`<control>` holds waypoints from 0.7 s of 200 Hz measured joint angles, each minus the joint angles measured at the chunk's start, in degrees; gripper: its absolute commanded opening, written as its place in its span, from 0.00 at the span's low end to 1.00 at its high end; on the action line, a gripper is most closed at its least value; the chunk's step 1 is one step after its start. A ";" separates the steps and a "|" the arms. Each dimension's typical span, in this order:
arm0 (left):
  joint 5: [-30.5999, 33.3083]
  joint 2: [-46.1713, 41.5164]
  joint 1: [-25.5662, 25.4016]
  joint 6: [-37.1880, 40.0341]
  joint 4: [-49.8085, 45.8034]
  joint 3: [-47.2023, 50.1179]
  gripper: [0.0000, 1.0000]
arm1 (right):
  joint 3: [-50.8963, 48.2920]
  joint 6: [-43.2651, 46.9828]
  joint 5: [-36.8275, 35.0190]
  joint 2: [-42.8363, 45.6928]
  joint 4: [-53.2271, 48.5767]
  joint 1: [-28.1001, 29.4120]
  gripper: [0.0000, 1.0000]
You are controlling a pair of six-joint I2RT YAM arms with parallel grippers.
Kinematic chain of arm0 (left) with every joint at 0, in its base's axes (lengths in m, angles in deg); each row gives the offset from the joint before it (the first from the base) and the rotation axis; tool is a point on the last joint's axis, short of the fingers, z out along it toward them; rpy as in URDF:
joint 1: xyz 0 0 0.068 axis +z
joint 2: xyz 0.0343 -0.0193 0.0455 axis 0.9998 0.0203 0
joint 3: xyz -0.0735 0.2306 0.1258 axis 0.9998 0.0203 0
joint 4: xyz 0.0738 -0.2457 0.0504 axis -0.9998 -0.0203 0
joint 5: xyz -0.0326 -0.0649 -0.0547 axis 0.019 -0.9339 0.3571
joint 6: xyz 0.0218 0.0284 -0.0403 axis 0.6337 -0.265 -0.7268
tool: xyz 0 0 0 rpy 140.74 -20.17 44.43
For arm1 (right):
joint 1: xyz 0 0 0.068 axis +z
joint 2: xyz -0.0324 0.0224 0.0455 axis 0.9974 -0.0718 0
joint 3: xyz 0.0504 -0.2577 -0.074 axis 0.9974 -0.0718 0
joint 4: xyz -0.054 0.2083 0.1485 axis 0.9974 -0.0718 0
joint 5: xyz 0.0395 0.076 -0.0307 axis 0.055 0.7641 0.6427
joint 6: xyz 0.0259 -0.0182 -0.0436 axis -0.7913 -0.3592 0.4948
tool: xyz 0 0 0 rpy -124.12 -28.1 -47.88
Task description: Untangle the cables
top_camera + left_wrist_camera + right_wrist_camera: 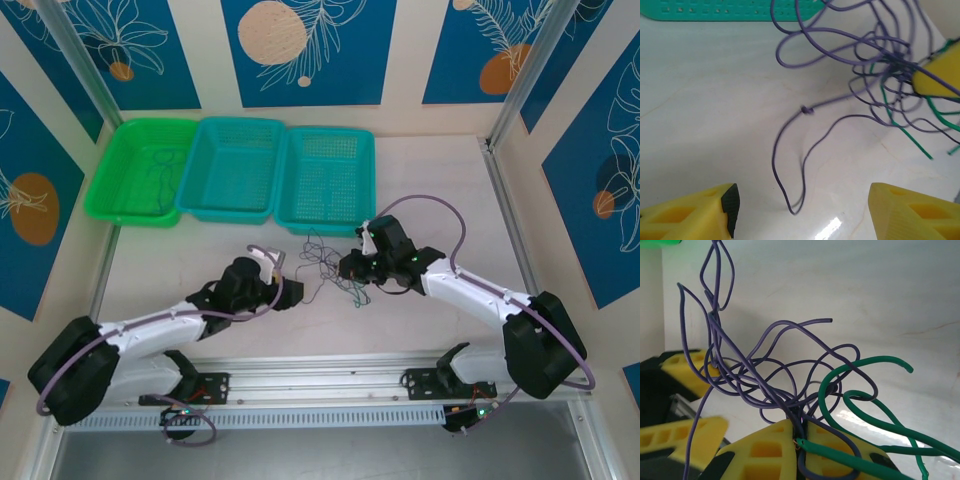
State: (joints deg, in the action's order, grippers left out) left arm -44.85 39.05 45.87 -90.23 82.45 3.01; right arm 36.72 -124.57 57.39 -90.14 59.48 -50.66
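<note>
The left gripper needs to untangle the purple cable next, so it needs to pick up the purple loop that lies free of the tangle (890, 65), beside the cable's small knot.
The cables (325, 262) form a loose knot of thin purple and green wires on the white table between the two arms. My right gripper (350, 267) is shut on the knot; in the right wrist view its yellow fingers (765, 450) pinch purple strands (765, 375) and a green cable (860, 405). My left gripper (278, 272) stands open just left of the knot. In the left wrist view its gripper (802, 200) has a free purple loop (790, 165) lying on the table between the spread fingers (700, 215), touching neither. The tangle (890, 65) lies up and to the right.
Three baskets stand along the back: a green one (112, 185) with a thin dark wire inside, and two teal ones (232, 210) (325, 225). A teal basket edge (730, 10) shows ahead of the left gripper. Metal frame posts flank the table.
</note>
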 measured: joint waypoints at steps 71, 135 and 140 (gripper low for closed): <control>0.35 8.76 1.49 0.85 7.30 -2.12 0.00 | 1.22 0.20 -0.37 0.24 -0.90 1.86 0.00; 5.66 -7.19 7.82 -2.40 2.32 3.32 0.00 | -5.88 -3.34 -6.34 7.80 -3.98 -12.11 0.17; 5.70 -9.38 9.09 -2.54 1.18 4.15 0.00 | -6.99 -3.56 -6.36 8.50 -4.17 -13.57 0.17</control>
State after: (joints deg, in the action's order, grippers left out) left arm -39.15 29.67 54.97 -92.77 83.63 7.17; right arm 29.73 -128.14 51.03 -81.64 55.30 -64.24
